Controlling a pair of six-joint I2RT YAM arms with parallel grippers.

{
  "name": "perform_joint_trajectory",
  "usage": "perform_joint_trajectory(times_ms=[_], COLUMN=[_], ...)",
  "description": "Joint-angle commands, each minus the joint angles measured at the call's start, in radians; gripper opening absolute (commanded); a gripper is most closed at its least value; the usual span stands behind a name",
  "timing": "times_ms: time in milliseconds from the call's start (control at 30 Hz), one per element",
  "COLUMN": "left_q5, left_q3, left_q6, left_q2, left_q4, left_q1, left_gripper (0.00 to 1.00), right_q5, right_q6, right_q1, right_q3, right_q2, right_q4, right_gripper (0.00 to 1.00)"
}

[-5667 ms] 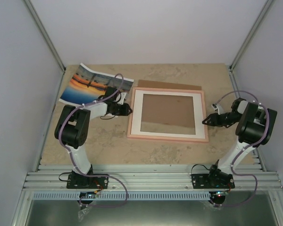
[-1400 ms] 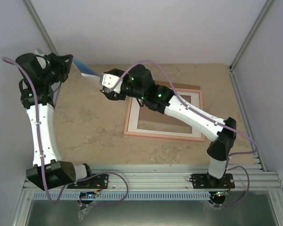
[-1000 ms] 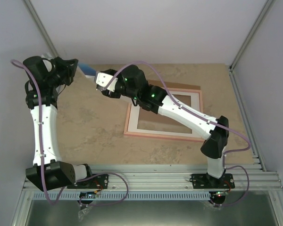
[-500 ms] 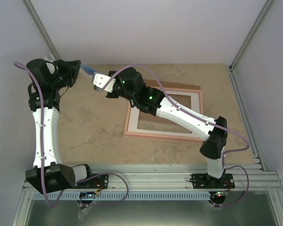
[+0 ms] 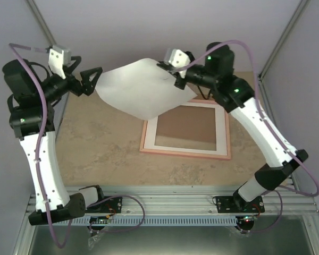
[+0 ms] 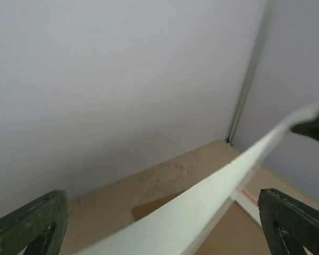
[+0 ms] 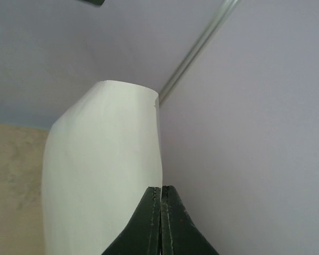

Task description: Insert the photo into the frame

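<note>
My left gripper needs to grab the photo's loose edge (image 5: 99,87) next, opposite my right gripper, so that the photo's other edge can go into the frame (image 5: 183,154) first.
The photo (image 5: 141,90) hangs in the air above the back of the table, curved, with its plain white back toward the top camera. My right gripper (image 5: 169,69) is shut on its right edge; in the right wrist view the closed fingertips (image 7: 160,210) pinch the white sheet (image 7: 101,170). My left gripper (image 5: 94,81) stands open at the photo's left corner. In the left wrist view the sheet's edge (image 6: 202,196) runs between the wide-apart fingers (image 6: 29,226) without touching them. The pink frame (image 5: 183,154) lies flat on the table below.
Inside the frame lies a brown board with a white border (image 5: 189,125). A second brown board (image 5: 202,99) peeks out behind the frame's far edge. Grey walls close the table on three sides, with metal rails (image 5: 165,204) along the near edge.
The left gripper opened and let go of the photo, then drew back left. The right arm lifted and swung right with the photo, which now spreads out white side up.
</note>
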Motion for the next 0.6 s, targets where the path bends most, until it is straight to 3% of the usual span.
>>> perform_joint_trajectory(times_ms=[0,133,200,333,500,567], left_q5=[0.168,0.201,0.191,0.041,-0.104,-0.153], left_q3=[0.166,0.313,0.371,0.438,0.414,0.408], left_q6=[0.559,0.674,0.734,0.801,0.781,0.771], left_q2=[0.021,0.107,0.149,0.221,0.243,0.261], left_q4=[-0.293,-0.473,-0.581,-0.754,-0.758,-0.758], left_q1=[-0.009,-0.033,-0.106,-0.322,-0.474,-0.527], left_gripper=[0.99,0.99,0.97,0.9,0.87,0.81], right_q5=[-0.284,-0.327,-0.321,-0.291,-0.295,-0.289], right_q6=[0.009,-0.036,-0.038,-0.049,-0.063,-0.069], right_q1=[-0.067,-0.074,-0.075,-0.075,-0.075,-0.075], right_q3=[-0.032,-0.062,-0.075,-0.109,-0.159,-0.173], right_q2=[-0.063,-0.111,-0.13,-0.161,-0.203,-0.215], right_q4=[-0.165,-0.251,-0.276,-0.299,-0.307,-0.31], right_gripper=[0.01,0.01,0.0,0.01,0.01,0.01])
